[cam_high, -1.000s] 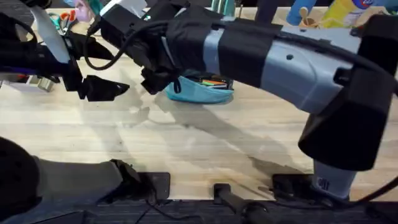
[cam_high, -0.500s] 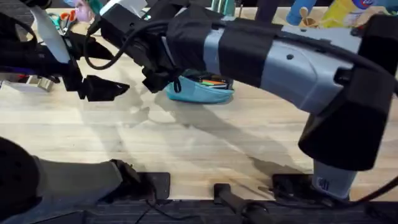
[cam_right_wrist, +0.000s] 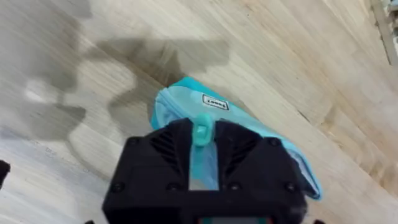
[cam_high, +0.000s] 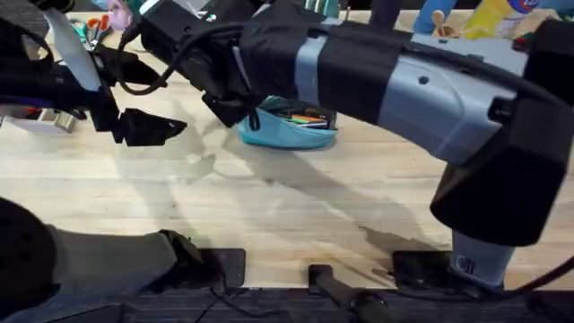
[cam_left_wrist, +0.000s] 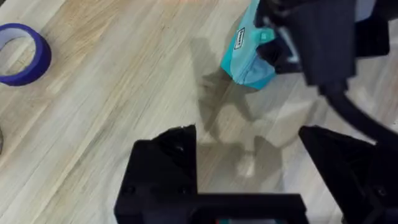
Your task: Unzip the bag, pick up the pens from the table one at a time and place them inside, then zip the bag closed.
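My left gripper should grab the bag by its narrow tapered end [cam_high: 247,135] [cam_left_wrist: 250,74] next, because pens spread the bag's open middle wide.
The light blue bag [cam_high: 291,133] lies on the pale wooden table [cam_high: 269,197] at centre back, its zipper open along the top. Orange and green pens [cam_high: 307,117] show inside it. My right arm reaches across, and its gripper [cam_high: 235,106] is at the bag's left end. In the right wrist view the gripper [cam_right_wrist: 201,134] is shut on the teal zipper pull [cam_right_wrist: 201,124], with the bag [cam_right_wrist: 261,140] beyond it. My left gripper [cam_high: 160,127] hovers open over bare table left of the bag. Its wrist view shows the bag's end [cam_left_wrist: 247,57] ahead of the gripper [cam_left_wrist: 249,158].
A blue tape roll [cam_left_wrist: 22,53] lies on the table behind my left gripper. Orange-and-teal scissors [cam_high: 94,27] sit at the far left back edge. Bottles [cam_high: 466,16] stand at the far right. The near half of the table is bare wood.
My right gripper has risen slightly at the bag's left end and closed on the zipper pull. The left arm has not moved.
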Controlling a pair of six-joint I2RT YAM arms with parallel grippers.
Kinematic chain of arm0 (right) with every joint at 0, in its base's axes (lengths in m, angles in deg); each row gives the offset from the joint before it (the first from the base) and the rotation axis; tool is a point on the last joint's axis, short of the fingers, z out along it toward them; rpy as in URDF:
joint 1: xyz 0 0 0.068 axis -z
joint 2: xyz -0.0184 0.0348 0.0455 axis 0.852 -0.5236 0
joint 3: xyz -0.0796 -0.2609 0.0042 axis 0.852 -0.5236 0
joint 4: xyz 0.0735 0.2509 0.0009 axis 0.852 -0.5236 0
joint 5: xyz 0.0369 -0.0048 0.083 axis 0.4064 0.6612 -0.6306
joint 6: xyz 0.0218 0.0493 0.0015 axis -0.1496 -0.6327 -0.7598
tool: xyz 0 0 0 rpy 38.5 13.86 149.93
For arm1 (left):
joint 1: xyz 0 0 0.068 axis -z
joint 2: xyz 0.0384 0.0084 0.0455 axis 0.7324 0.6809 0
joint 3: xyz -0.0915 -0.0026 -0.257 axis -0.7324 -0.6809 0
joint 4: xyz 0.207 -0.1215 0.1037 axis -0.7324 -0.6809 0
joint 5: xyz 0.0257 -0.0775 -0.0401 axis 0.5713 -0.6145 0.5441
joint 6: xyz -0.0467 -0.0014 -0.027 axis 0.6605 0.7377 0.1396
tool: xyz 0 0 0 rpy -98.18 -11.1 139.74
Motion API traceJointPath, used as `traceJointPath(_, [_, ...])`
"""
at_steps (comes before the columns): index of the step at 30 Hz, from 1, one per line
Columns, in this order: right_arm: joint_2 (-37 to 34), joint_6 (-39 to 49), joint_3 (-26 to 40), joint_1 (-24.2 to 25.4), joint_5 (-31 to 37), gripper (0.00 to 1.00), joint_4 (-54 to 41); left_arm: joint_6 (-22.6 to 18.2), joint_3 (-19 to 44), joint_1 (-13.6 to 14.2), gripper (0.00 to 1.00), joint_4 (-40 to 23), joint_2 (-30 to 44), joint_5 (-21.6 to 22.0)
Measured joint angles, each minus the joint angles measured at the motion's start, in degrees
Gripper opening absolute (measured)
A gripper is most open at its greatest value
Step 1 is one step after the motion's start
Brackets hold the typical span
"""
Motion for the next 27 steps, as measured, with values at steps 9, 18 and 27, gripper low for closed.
traceJointPath(9, [0.0, 0.0, 0.15, 0.0, 0.0, 0.041, -0.94, 0.0, -0.01, 0.0, 0.993, 0.0, 0.0, 0.0])
traceJointPath(18, [0.0, 0.34, 0.27, 0.0, 0.02, 0.033, -1.23, -0.02, 0.0, 0.0, 0.993, 0.0, 0.0, 0.0])
traceJointPath(27, [-0.33, 1.52, 7.4, 0.0, -0.78, 0.032, -8.35, -0.01, 0.0, 0.0, 0.993, 0.0, 0.0, 0.0])
